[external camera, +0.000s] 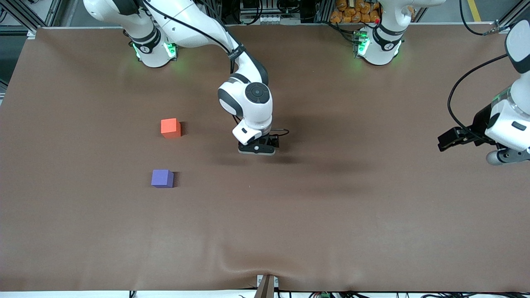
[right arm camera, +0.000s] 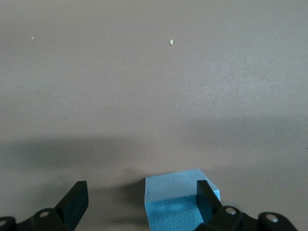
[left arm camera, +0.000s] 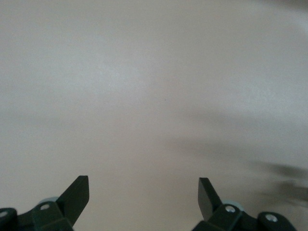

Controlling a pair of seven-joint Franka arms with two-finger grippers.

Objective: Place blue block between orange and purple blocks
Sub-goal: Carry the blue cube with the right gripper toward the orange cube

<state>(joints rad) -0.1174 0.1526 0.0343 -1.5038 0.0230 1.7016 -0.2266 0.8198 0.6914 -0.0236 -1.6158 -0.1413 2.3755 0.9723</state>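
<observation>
The right gripper grabs the blue block [right arm camera: 175, 204] by its opposite sides next, to set it between the orange and purple blocks.
The blue block [right arm camera: 175, 204] lies on the brown table between the open fingers of my right gripper [right arm camera: 142, 185], close to one finger [right arm camera: 207, 197] and well apart from the other. In the front view that gripper [external camera: 256, 150] is low over the middle of the table and hides the blue block. The orange block [external camera: 170, 127] and the purple block [external camera: 162, 178] sit toward the right arm's end, the purple one nearer the front camera, with a gap between them. My left gripper [left arm camera: 143, 179] is open over bare table with nothing between its fingers.
The left arm [external camera: 509, 124] waits over the left arm's end of the table. Brown table cover [external camera: 331, 207] spreads all around. Two small pale specks [right arm camera: 171, 42] lie on it near the right gripper.
</observation>
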